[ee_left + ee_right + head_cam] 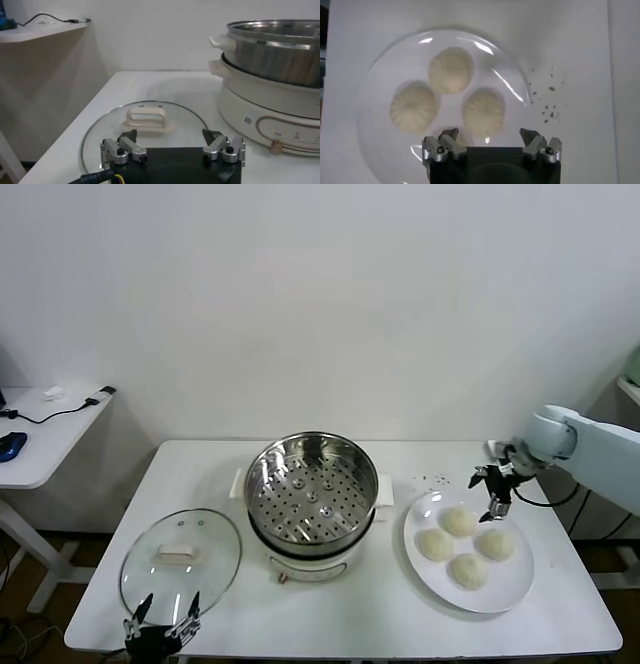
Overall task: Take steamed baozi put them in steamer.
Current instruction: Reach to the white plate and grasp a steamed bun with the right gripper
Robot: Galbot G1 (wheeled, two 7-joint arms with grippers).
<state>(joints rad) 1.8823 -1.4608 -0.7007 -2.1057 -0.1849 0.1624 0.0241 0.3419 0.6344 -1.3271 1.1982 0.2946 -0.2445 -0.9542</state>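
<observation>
I should next grab the baozi by its round sides with my right gripper, so that I can put it into the steamer.
Several cream-white steamed baozi lie on a white plate at the table's right. In the right wrist view three of them show whole, such as the baozi farthest from the jaws. My right gripper hangs open just above the plate's far edge, holding nothing; the right gripper has its jaws apart over the nearest baozi. The steel steamer stands mid-table, its perforated tray bare. My left gripper is open at the table's front left, and the left gripper is over the lid's near rim.
A round glass lid with a cream handle lies flat left of the steamer. A white side table with a cable stands farther left. Dark specks dot the table beside the plate.
</observation>
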